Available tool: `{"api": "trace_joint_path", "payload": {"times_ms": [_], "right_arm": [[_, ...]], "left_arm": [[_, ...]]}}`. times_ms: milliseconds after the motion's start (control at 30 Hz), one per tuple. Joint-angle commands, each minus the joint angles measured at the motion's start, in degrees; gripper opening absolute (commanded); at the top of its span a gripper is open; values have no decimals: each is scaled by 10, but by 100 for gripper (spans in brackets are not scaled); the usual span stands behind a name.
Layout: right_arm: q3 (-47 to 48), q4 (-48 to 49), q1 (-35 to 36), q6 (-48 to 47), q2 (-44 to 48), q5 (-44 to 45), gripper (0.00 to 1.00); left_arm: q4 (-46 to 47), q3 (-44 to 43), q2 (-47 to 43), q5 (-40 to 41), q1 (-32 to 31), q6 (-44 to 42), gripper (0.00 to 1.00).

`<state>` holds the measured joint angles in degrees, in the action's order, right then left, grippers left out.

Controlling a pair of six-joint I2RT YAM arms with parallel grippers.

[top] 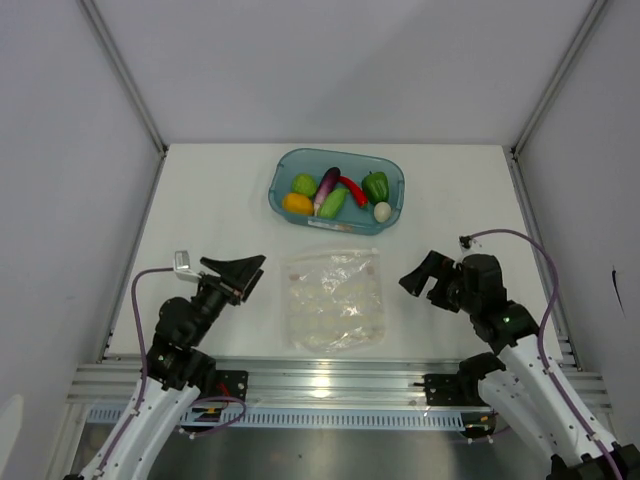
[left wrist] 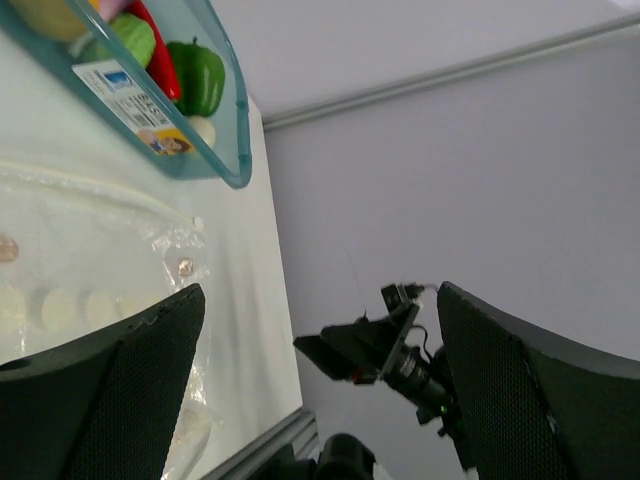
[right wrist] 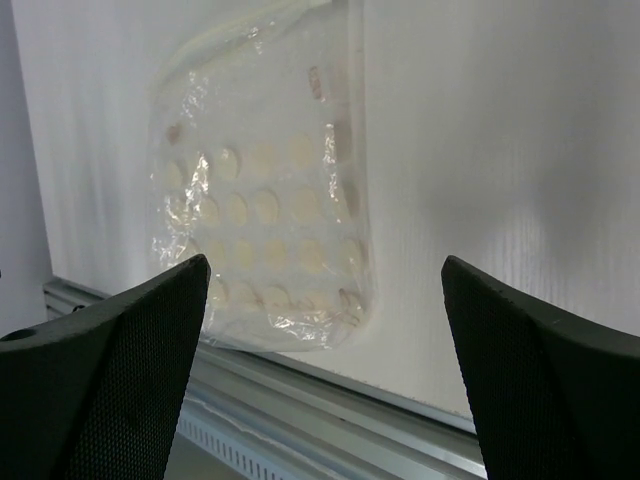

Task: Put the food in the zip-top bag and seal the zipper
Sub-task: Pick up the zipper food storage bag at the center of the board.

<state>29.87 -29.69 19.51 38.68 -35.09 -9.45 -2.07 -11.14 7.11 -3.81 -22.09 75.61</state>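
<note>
My right gripper is about to pinch the bag's side edge near its tray-facing end [top: 376, 269] [right wrist: 354, 45], and this leaves that end of the bag free for my left gripper.
The clear zip-top bag [top: 333, 298] lies flat on the white table between my arms; it also shows in the right wrist view [right wrist: 265, 220] and the left wrist view [left wrist: 90, 290]. Its zipper is too faint to make out. The food sits in a teal tray [top: 392, 175] at the back: purple eggplant [top: 327, 187], red chili [top: 352, 188], green pepper [top: 375, 185], light green vegetable [top: 333, 203], yellow-orange piece [top: 297, 204], white egg [top: 382, 211]. My left gripper [top: 248, 274] is open and empty, left of the bag. My right gripper [top: 414, 283] is open and empty, right of the bag.
The table's near edge is a metal rail [top: 320, 378] just below the bag. Grey walls [top: 70, 200] close in the left, right and back. The tray carries a label [left wrist: 130, 105] on its side, seen in the left wrist view.
</note>
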Motion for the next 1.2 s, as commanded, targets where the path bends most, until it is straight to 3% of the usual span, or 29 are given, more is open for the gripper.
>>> {"api": "trace_joint_path", "payload": {"times_ms": [0, 233, 500, 633, 767, 933, 1033, 1167], "right_arm": [[35, -11, -3, -38, -35, 38, 100], [55, 128, -15, -30, -231, -20, 99], [77, 279, -39, -40, -376, -72, 99], [85, 358, -35, -35, -439, -108, 99], [78, 414, -21, -40, -502, -132, 91], [62, 487, 11, -43, -537, -149, 83], [53, 524, 21, -42, -550, -163, 69], [45, 551, 27, -46, -555, -180, 58]], "left_arm": [[88, 15, -2, -79, 6, -11, 99], [104, 32, -4, -95, 9, 10, 99], [-174, -182, 168, -105, 9, -168, 100], [-203, -227, 235, -125, 9, -201, 99], [-188, -217, 258, -147, 9, -185, 99], [-202, -221, 276, -146, 9, -175, 91], [-233, -238, 296, -139, 9, -172, 91], [-249, -252, 322, -148, 9, -160, 92]]}}
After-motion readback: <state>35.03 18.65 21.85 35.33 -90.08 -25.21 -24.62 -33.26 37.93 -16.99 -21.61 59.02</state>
